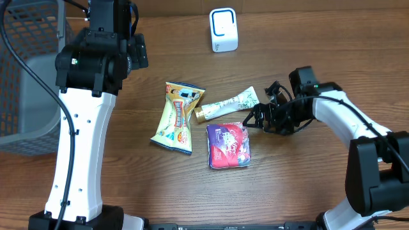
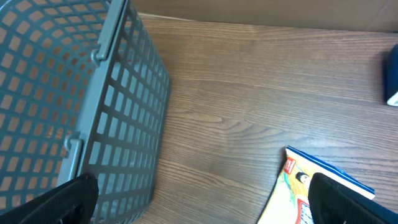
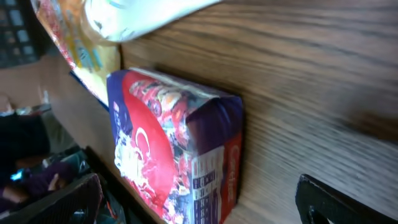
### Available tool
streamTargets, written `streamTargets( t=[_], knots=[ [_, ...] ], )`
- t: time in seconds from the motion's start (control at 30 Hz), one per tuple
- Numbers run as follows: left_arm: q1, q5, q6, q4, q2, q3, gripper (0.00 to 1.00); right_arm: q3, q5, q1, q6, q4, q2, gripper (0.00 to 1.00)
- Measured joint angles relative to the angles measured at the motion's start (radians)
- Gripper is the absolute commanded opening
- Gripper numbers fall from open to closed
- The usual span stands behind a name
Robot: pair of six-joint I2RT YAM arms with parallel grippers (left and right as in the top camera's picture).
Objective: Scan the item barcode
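The red-and-purple packet needs to be turned over for scanning. My right gripper will next grab its printed end corner (image 1: 244,131) (image 3: 212,155), and this leaves the packet's broad sides free.
Three items lie mid-table: a yellow snack packet (image 1: 177,118), a white tube (image 1: 227,104) and a red-and-purple packet (image 1: 228,145). A white scanner (image 1: 223,30) stands at the back. My right gripper (image 1: 250,120) is low at the red-and-purple packet's upper right corner. In the right wrist view this gripper (image 3: 202,205) is open, and the packet's (image 3: 168,137) printed end lies between its spread fingers without touching them. My left gripper (image 2: 205,205) hangs open and empty over bare wood, between the basket and the yellow packet (image 2: 298,193).
A grey mesh basket (image 1: 25,83) fills the left edge of the table; its wall (image 2: 93,112) is close beside my left fingers. The tube (image 3: 137,15) and yellow packet lie just beyond the red-and-purple packet. The scanner's edge (image 2: 392,74) shows at far right.
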Motion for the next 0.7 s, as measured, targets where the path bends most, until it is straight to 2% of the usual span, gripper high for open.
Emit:
streamTargets(
  t=[0.3,0.47,0.53,0.57,0.67,0.7],
  knots=[
    [0.000,0.006,0.000,-0.025,0.000,0.000,1.00,-0.036,-0.058,0.021,-0.009,0.177,0.003,1.00],
    [0.000,0.006,0.000,-0.028,0.000,0.000,1.00,-0.036,-0.064,0.086,-0.007,0.234,0.051,0.98],
    [0.000,0.005,0.000,-0.033,0.000,0.000,1.00,-0.036,-0.065,0.112,-0.007,0.238,0.088,0.86],
    [0.000,0.005,0.000,-0.037,0.000,0.000,1.00,-0.037,-0.064,0.121,-0.007,0.240,0.109,0.67],
    [0.000,0.005,0.000,-0.055,0.000,0.000,1.00,-0.037,-0.078,0.130,-0.005,0.239,0.157,0.44],
    [0.000,0.005,0.000,-0.059,0.000,0.000,1.00,-0.037,-0.083,0.129,-0.005,0.237,0.165,0.29]
  ],
)
